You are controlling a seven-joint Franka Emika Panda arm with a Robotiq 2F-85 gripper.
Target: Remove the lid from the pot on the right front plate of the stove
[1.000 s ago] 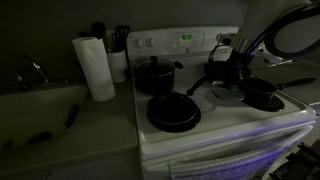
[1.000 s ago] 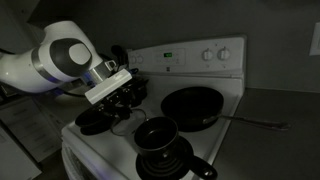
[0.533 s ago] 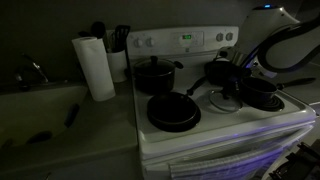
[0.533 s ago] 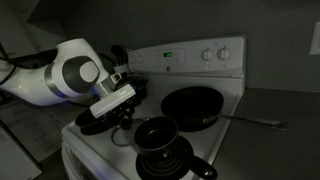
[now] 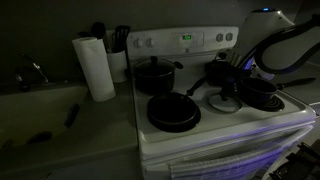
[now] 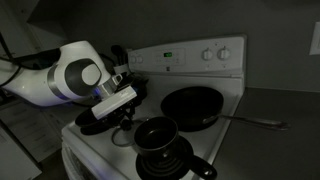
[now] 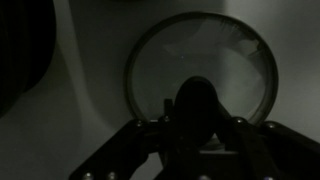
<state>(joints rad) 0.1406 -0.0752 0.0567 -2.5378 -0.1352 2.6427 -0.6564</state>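
Note:
The lid's rim is flat on the white stove top next to the small black pot, so my gripper will let go of the lid.
The see-through lid (image 5: 224, 101) with its pale rim sits low over the white stove (image 5: 205, 131), left of the small low black pot (image 5: 263, 97) on the front right plate. The pot is uncovered. My gripper (image 5: 232, 83) is directly above the lid. In the wrist view the lid (image 7: 200, 50) fills the middle over the white stove top, and my gripper (image 7: 196, 112) is closed on its dark centre knob. In an exterior view my gripper (image 6: 120, 108) hangs beside the pot (image 6: 94, 122), with the lid (image 6: 124, 129) below it.
A wide black frying pan (image 5: 173, 112) is on the front left plate, a taller black pot (image 5: 155, 75) behind it, and another pan (image 5: 219, 70) at the back right. A paper towel roll (image 5: 97, 68) and a sink (image 5: 40, 100) are left of the stove.
My gripper has moved down and slightly toward the stove's middle with the lid, away from the low pot. Over the last half second it has hardly moved.

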